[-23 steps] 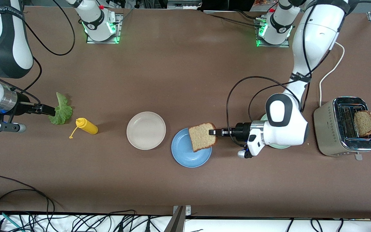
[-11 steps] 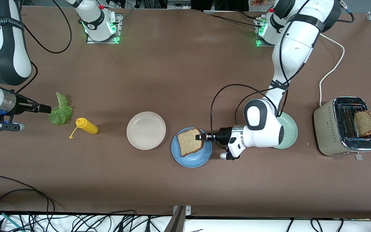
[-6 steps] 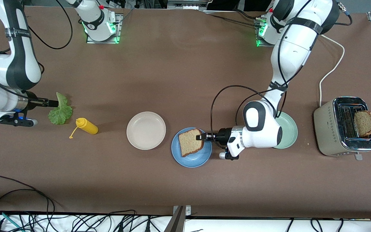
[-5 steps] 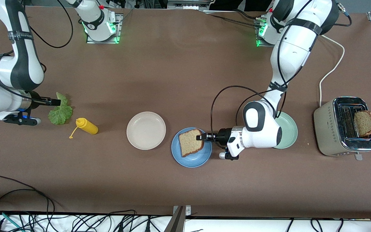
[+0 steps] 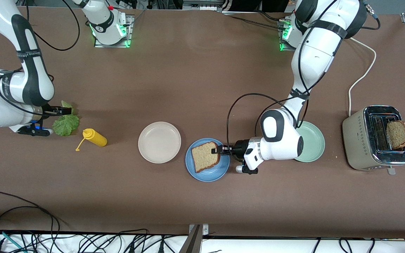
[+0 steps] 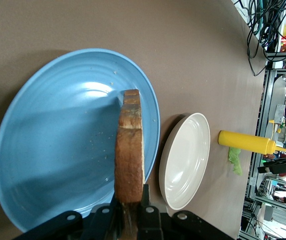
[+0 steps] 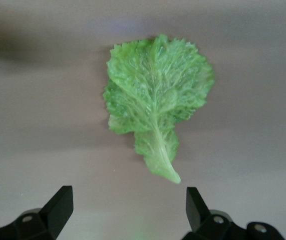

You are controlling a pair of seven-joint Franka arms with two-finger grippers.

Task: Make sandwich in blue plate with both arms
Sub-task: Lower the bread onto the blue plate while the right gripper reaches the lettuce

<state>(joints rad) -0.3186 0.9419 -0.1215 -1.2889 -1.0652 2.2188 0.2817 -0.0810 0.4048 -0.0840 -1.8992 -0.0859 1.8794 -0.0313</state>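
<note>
Next, my right gripper grabs the lettuce leaf by its pale stem point(image 7: 167, 166), ready to layer the lettuce onto the sandwich.
A brown bread slice point(image 5: 205, 156) lies low over the blue plate point(image 5: 216, 173); I cannot tell whether it rests on it. My left gripper point(image 5: 216, 150) is shut on the slice's crust edge at the plate's rim toward the left arm's end. In the left wrist view the bread slice point(image 6: 129, 155) shows edge-on over the blue plate point(image 6: 57, 150), pinched in the left gripper point(image 6: 130, 197). The green lettuce leaf point(image 5: 65, 124) lies on the table at the right arm's end. My right gripper point(image 5: 67, 111) hangs open over it. In the right wrist view the lettuce leaf point(image 7: 155, 95) lies ahead of the right gripper point(image 7: 127, 200).
A second bread slice point(image 5: 397, 134) stands in the toaster point(image 5: 364, 140) at the left arm's end. A mint-green plate point(image 5: 311, 144) lies under the left arm's wrist. A beige-white plate point(image 5: 159, 142) sits beside the blue plate, and a yellow squeeze bottle point(image 5: 95, 137) lies beside the lettuce.
The left gripper has brought the bread slice down flat over the blue plate and nudged it toward the right arm's end. The right arm has lowered its open gripper toward the lettuce.
</note>
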